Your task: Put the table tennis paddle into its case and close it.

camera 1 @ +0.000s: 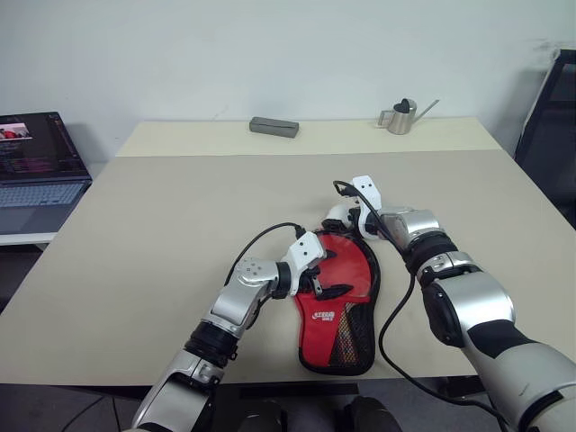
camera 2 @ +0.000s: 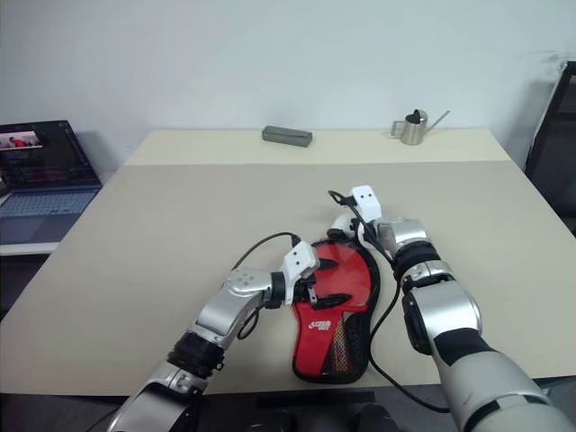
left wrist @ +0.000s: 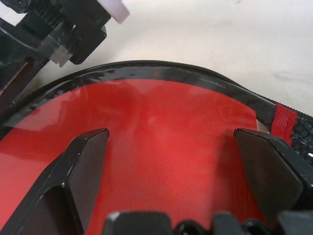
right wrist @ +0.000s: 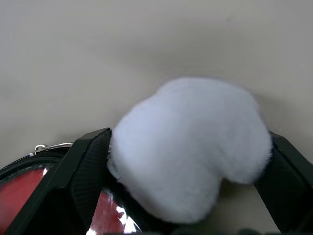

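Note:
My right gripper closes on the ball next, since my fingers stand on either side of the white fluffy ball (camera 1: 338, 216) (right wrist: 190, 147).
The red case (camera 1: 358, 274), with black edging and a mesh pocket (camera 1: 353, 337), lies flat on the table (camera 1: 162, 234) near its front edge. Its narrow end points toward me. The paddle is hidden. My left gripper (camera 1: 335, 274) hovers open over the case's round part, and in the left wrist view its fingers (left wrist: 88, 161) straddle glossy red fabric (left wrist: 171, 98). My right gripper (camera 1: 346, 219) is at the case's far rim, open, with a white fluffy ball (right wrist: 190, 147) between its fingers. A metal zip pull (right wrist: 46, 146) shows beside the left one.
A grey box (camera 1: 274, 127) and a small metal watering can (camera 1: 402, 117) stand on the far table. A laptop (camera 1: 36, 171) sits on a low stand at the left. A black chair (camera 1: 553, 126) is at the right edge.

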